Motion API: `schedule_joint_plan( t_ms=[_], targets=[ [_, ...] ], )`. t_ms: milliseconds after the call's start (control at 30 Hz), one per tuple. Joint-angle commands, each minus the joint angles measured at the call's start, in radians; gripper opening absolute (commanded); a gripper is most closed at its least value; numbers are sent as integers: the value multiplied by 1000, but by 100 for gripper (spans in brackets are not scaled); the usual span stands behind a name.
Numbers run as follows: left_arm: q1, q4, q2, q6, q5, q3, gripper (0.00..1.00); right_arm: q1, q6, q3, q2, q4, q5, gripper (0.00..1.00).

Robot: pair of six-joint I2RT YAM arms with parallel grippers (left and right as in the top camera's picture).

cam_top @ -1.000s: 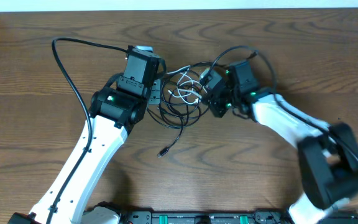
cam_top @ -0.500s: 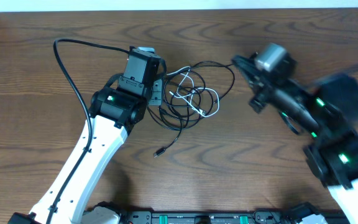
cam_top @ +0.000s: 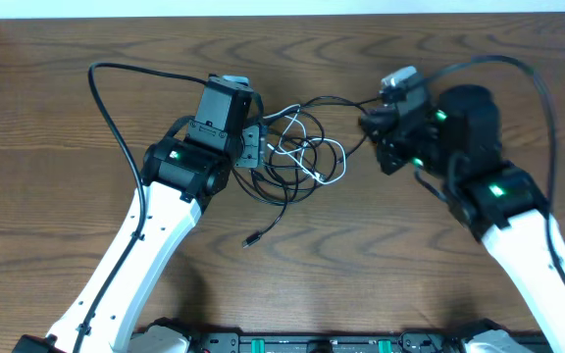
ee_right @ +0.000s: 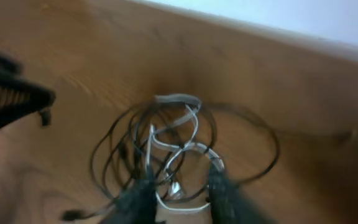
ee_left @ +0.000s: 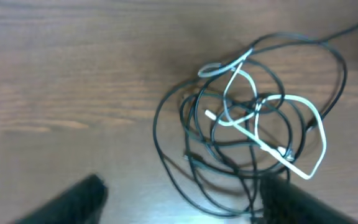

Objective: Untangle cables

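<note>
I should grab the white cord with my right gripper next by its exposed outer loop (cam_top: 342, 171) (ee_right: 196, 209), to pull it out from the black loops.
The cables (cam_top: 302, 155) lie in one loose tangle on the wooden table: several thin black loops with a white cord (cam_top: 314, 173) woven through. One black end with a small plug (cam_top: 248, 241) trails toward the front. My left gripper (cam_top: 255, 147) is open at the tangle's left edge. In the left wrist view the tangle (ee_left: 253, 124) lies just ahead of the open fingers (ee_left: 182, 202), with black loops at the right finger. My right gripper (cam_top: 375, 137) is at the tangle's right edge, fingers apart (ee_right: 182, 196), above the blurred tangle (ee_right: 166, 149).
The left arm's thick black cable (cam_top: 106, 108) arcs over the table at the back left. The right arm's thick cable (cam_top: 538, 88) loops at the back right. The table's far edge meets a white wall (cam_top: 282, 8).
My right arm pulled out of the tangle and has risen high above its right edge. The tangle spread a little to the right. My left arm has not moved.
</note>
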Motion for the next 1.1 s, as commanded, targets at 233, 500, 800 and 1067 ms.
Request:
schedule_joint_plan(
  t_ms=[233,500,800,1067],
  targets=[
    [3,-3,8,-5,7,1,98,-6,368,-4,268,-41,-165,84],
    [3,-3,8,-5,7,1,98,40,-2,-4,374,-30,-253,95],
    [3,-3,8,-5,7,1,98,107,-97,-4,528,29,-179,97],
    [3,-3,8,-5,7,1,98,138,-97,-4,626,90,-178,82]
  ],
)
